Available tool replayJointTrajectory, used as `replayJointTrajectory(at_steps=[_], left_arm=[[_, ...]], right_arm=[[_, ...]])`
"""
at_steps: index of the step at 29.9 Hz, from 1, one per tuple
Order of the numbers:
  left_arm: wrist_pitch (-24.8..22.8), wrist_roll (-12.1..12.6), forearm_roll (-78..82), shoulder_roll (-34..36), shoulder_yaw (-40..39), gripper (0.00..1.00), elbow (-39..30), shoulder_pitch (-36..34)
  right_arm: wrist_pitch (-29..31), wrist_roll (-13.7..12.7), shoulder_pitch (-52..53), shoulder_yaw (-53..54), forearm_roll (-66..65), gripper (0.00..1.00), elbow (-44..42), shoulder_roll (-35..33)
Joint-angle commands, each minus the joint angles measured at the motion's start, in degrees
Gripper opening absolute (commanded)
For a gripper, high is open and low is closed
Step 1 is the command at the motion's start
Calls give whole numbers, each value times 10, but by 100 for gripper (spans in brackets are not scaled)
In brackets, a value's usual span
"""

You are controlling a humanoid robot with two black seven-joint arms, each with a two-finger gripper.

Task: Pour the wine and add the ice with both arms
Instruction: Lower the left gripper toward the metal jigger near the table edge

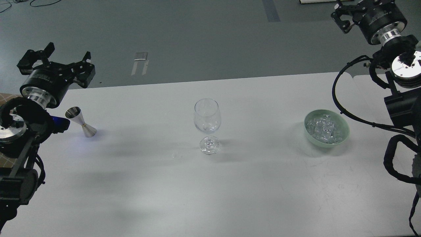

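Observation:
The left gripper grabs the jigger by its narrow stem (83, 124) next, since the jigger's sloping cup (75, 115) gets wide toward its rim.
A clear stemmed wine glass (207, 126) stands upright at the middle of the white table (210, 191); I see no liquid in it. The ice (325, 129), many small clear cubes, lies in a pale green bowl (342, 138) to the right. My left gripper (59, 62) is open and empty, above the table's far left edge, just behind a steel jigger (81, 121). My right gripper (349, 13) is high at the top right, beyond the table and far behind the bowl; it is partly cut off by the view's edge, so its fingers cannot be told apart.
The jigger stands at the far left of the table. A small clear bit (173, 155) lies on the table left of the glass's foot. Black cables (348, 108) loop from my right arm close to the bowl. Grey floor lies beyond the far edge.

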Motion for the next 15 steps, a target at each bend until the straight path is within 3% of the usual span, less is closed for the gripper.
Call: replayJointTrajectory(at_steps=[1, 2, 7, 10, 12, 15], left_arm=[[87, 80, -5, -2, -65, 88, -39, 29], [92, 96, -4, -3, -75, 87, -44, 45], [66, 99, -4, -4, -80, 87, -46, 94], [5, 100, -3, -5, -80, 87, -47, 135], [-95, 101, -4, -5, -80, 84, -47, 185], [-127, 101, -4, -7, -81, 78, -62, 233]], right_arm=[[-2, 1, -6, 1, 0, 100, 2, 0], [-3, 1, -7, 1, 0, 100, 2, 0], [-3, 1, -8, 1, 0, 100, 2, -2], [-3, 1, -8, 0, 0, 100, 2, -2], [-3, 1, -9, -1, 0, 100, 2, -2], [-2, 1, -11, -1, 0, 100, 2, -2]])
